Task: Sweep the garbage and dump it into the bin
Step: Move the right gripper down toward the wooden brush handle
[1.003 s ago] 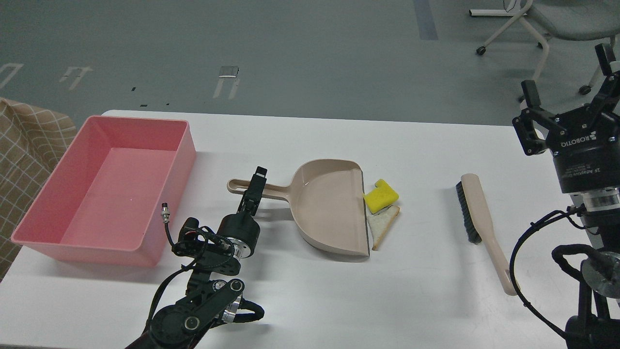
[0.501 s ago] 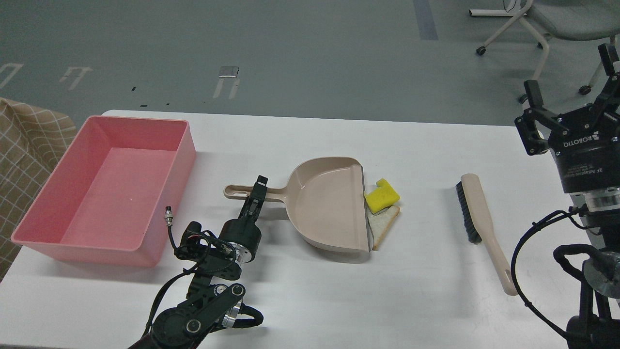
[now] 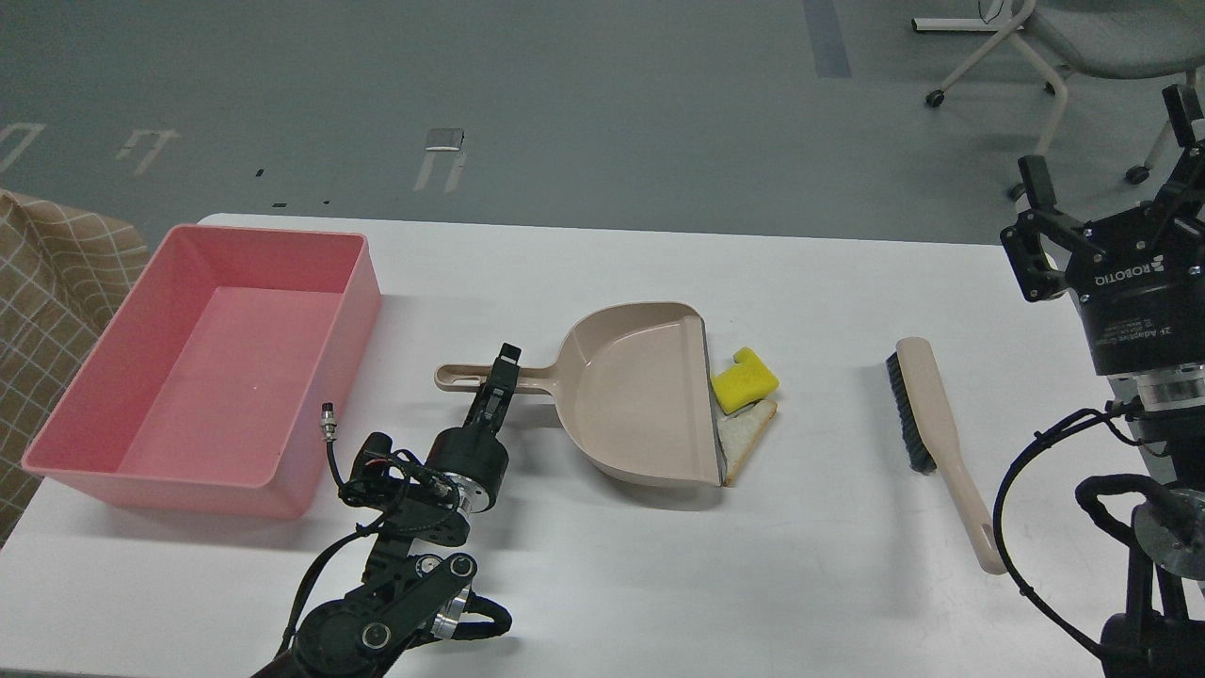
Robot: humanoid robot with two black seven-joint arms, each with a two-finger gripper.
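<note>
I should next grab the brush by its handle [image 3: 967,508] with my right gripper, so its free bristles can sweep the sponge and bread.
The yellow sponge block [image 3: 744,379] and the triangular bread slice [image 3: 746,433] lie on the white table, touching the open right lip of the beige dustpan [image 3: 640,400]. My left gripper [image 3: 504,369] is shut on the dustpan's long handle, left of the pan. The pink bin [image 3: 216,377] stands empty at the far left. My right gripper [image 3: 1111,155] is open and empty, raised above the table's right edge, well apart from the beige brush [image 3: 927,428].
The brush lies bristles-left on the right half of the table [image 3: 584,565]. A checkered cloth [image 3: 47,282] hangs left of the bin. An office chair [image 3: 1083,38] stands on the floor behind, at the far right.
The dustpan, held by my left gripper, has shifted slightly left and turned a little, its lip staying against the garbage. My right gripper has stayed in place.
</note>
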